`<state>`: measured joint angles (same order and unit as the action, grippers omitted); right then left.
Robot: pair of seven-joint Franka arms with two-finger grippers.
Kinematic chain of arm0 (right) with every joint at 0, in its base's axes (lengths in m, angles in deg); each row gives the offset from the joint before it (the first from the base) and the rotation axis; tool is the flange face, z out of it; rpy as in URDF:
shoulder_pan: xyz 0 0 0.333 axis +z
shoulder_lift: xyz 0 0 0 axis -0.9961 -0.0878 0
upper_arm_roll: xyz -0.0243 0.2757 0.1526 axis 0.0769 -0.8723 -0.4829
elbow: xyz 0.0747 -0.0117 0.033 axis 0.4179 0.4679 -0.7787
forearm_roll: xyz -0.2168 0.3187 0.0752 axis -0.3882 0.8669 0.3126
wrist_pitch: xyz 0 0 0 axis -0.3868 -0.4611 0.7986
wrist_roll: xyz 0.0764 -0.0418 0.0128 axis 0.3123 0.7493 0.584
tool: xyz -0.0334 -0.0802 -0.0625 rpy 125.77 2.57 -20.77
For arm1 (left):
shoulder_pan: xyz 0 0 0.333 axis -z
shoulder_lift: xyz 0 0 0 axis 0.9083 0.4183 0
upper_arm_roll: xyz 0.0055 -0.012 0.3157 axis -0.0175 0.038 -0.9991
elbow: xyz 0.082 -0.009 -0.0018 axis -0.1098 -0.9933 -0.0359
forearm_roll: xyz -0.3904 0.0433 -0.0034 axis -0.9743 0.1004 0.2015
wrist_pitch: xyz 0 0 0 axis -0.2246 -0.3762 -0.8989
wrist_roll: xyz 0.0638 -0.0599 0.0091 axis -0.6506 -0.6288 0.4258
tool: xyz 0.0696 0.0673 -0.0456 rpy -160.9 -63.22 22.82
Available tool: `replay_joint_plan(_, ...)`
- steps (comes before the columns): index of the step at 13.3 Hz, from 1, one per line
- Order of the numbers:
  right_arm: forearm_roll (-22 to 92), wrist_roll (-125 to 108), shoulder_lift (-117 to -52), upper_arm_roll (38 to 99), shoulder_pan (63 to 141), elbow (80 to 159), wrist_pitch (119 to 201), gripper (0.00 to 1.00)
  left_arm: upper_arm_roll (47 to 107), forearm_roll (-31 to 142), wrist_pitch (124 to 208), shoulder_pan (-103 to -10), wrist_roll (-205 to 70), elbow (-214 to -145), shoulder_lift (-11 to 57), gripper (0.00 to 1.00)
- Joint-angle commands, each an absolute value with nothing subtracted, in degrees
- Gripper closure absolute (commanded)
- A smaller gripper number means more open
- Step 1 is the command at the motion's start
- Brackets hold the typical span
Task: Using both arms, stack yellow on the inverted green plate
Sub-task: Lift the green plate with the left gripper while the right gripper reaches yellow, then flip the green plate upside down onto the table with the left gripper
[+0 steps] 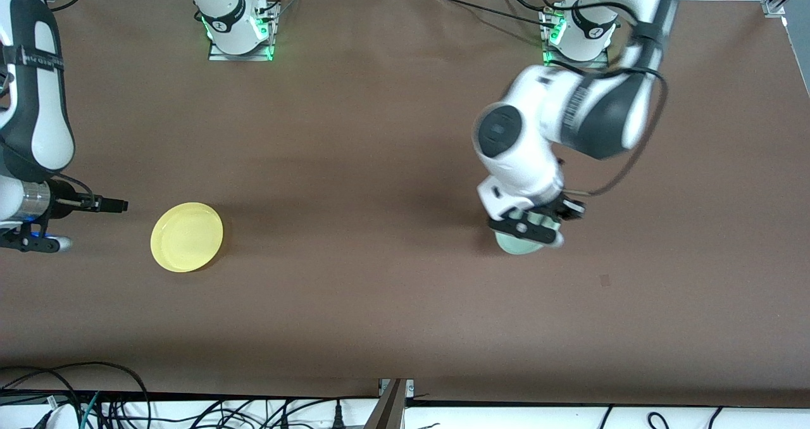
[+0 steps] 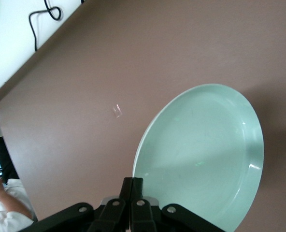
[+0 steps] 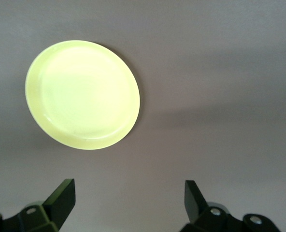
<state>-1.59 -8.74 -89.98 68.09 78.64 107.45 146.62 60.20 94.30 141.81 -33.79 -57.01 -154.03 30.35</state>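
Note:
The robot's right gripper should next pick up the yellow plate by its rim point(image 1: 155, 239), so that it can stack the yellow plate on the inverted green plate point(image 1: 517, 245).
The yellow plate point(image 1: 186, 236) lies rim up on the brown table toward the right arm's end. It also shows in the right wrist view point(image 3: 82, 94). My right gripper point(image 1: 96, 202) is beside it at the table's end, open and empty point(image 3: 128, 198). My left gripper point(image 1: 528, 226) is shut on the rim of the pale green plate point(image 1: 516, 244) toward the left arm's end. In the left wrist view the fingers point(image 2: 132, 183) pinch the rim, and the green plate point(image 2: 201, 154) is tilted with its hollow face showing. The gripper hides most of it in the front view.
The brown table point(image 1: 380, 163) lies bare between the two plates. A small mark point(image 1: 605, 280) is on the table near the green plate. Cables point(image 1: 95, 397) run along the table's edge nearest the front camera. The arm bases point(image 1: 240, 30) stand along the farthest edge.

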Motion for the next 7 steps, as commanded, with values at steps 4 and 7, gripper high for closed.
replay_joint_plan(4,2.34,-2.55,-96.01,67.44,75.56,109.38,155.59,0.0,58.99,106.84,140.28,-20.21,-40.76,-152.91,37.4,1.0)
replay_joint_plan(7,2.42,-2.18,-97.16,67.35,75.47,112.8,161.39,0.0,58.81,110.27,140.37,-16.86,-36.26,-152.82,39.87,1.0)
